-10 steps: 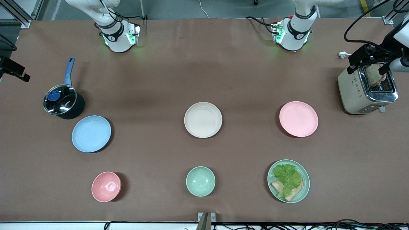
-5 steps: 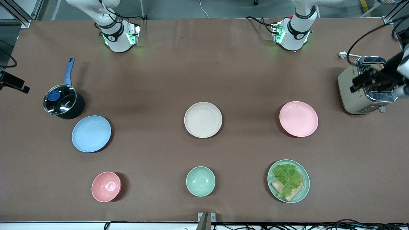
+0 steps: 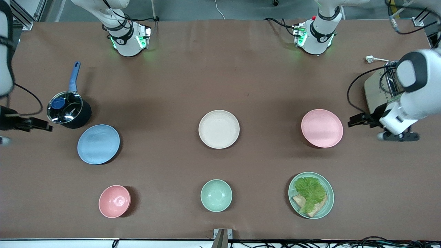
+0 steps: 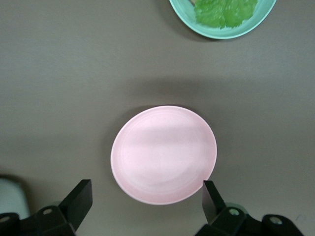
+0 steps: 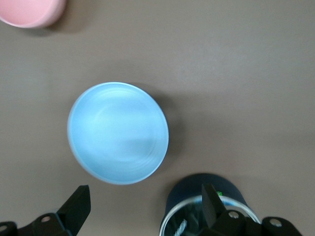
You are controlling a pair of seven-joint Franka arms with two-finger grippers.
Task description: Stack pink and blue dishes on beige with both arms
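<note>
The blue plate's round side is wider than my open fingers. My right gripper next needs to pinch the blue plate by its thin rim [image 3: 82,132] [image 5: 120,183] to stack it.
The beige plate [image 3: 218,129] sits mid-table with nothing on it. Toward the left arm's end lies the pink plate [image 3: 321,128], and my left gripper [image 3: 358,120] hovers over the table just beside its rim. In the left wrist view the pink plate [image 4: 164,154] fills the middle and the left gripper [image 4: 146,194] is open, holding nothing. The blue plate [image 3: 98,144] lies toward the right arm's end. My right gripper [image 3: 38,124] hangs over the table beside it. It is open in the right wrist view [image 5: 143,199], near the blue plate [image 5: 118,132].
A lidded saucepan [image 3: 68,112] stands beside the blue plate, close to the right gripper. A toaster [image 3: 377,88] is partly hidden by the left arm. Nearer the camera are a pink bowl [image 3: 114,201], a green bowl [image 3: 216,195] and a green plate [image 3: 327,203] with lettuce.
The left gripper has swung from over the toaster to beside the pink plate. The right gripper has come in from the table's edge toward the blue plate. No dish has moved.
</note>
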